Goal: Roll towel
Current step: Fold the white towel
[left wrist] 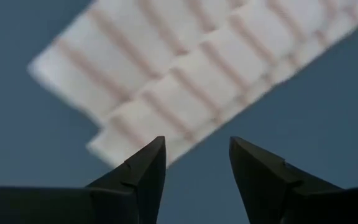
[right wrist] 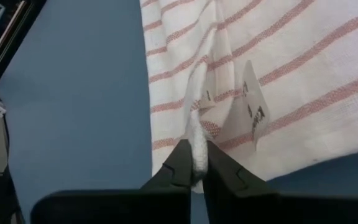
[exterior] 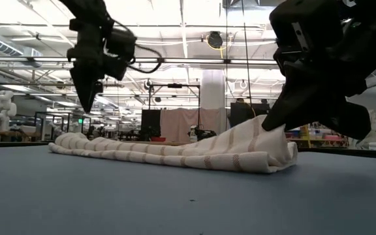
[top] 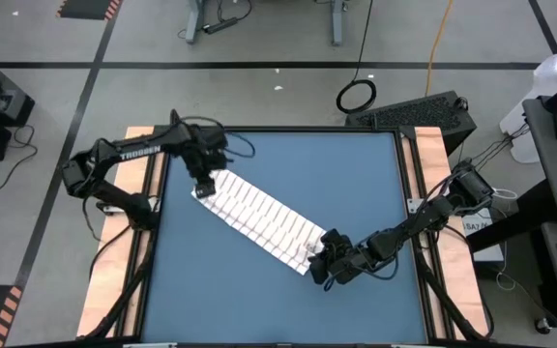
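My left gripper grabs the corner of its short end next, to ready the towel (top: 259, 215) for rolling.
The towel (top: 259, 215), white with thin reddish stripes, lies folded into a long strip running diagonally from the table's far left to its near right. My left gripper (top: 204, 188) hangs open just above the strip's far-left end (left wrist: 104, 93), pointing down and touching nothing; the low view shows its tips (exterior: 87, 104) clear of the cloth. My right gripper (top: 322, 253) is shut on the strip's near-right end. A small white label (right wrist: 253, 109) sticks up from the cloth beside it. My right gripper pinches a bunched ridge of cloth (right wrist: 196, 140) at the towel's near-right end between its two fingers; how many layers, I cannot tell. The fingers slant down from the table's right side. That end (exterior: 266, 130) is drawn up into a peak; the rest lies on the table.
The blue tabletop (top: 375, 184) has bare room on both sides of the strip. Wooden rails (top: 424, 164) run along the left and right edges. A black case (top: 424, 114) stands just past the far right corner.
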Available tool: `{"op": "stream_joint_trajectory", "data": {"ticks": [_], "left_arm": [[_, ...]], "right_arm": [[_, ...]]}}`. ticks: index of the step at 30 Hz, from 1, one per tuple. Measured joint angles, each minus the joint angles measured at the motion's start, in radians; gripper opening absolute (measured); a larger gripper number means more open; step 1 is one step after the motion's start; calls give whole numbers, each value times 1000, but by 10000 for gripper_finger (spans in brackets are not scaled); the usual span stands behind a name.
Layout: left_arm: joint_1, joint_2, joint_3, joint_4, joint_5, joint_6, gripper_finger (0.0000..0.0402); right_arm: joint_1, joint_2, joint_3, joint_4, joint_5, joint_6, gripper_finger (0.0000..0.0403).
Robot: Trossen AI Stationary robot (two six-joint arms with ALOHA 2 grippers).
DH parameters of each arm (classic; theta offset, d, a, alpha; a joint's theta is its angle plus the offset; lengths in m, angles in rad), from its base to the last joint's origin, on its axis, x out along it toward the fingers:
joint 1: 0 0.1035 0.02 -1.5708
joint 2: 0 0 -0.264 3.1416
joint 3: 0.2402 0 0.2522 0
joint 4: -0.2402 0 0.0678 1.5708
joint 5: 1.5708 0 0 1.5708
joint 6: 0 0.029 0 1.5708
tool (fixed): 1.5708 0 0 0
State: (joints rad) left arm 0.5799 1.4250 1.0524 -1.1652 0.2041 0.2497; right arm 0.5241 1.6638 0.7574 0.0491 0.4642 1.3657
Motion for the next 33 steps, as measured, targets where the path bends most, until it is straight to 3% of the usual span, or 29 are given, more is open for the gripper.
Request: {"op": "stream_joint_trajectory", "data": {"ticks": [4,7,9,12,16,23,33], "left_arm": [[119,7,-12,14,-2,158,183],[167,7,-26,27,93,347,183],[183,8,-35,62,97,412,183],[205,8,-48,137,16,413,183],[254,37,-49,149,13,394,183],[351,132,-50,67,64,384,183],[367,220,-50,87,164,411,183]], "right_arm": [[1,0,0,10,-21,-4,5],[1,0,0,14,-25,-16,5],[1,0,0,15,-25,-30,5],[1,0,0,15,-24,-45,5],[1,0,0,12,-23,-51,5],[1,0,0,12,-23,-68,5],[1,0,0,12,-24,-94,5]]}}
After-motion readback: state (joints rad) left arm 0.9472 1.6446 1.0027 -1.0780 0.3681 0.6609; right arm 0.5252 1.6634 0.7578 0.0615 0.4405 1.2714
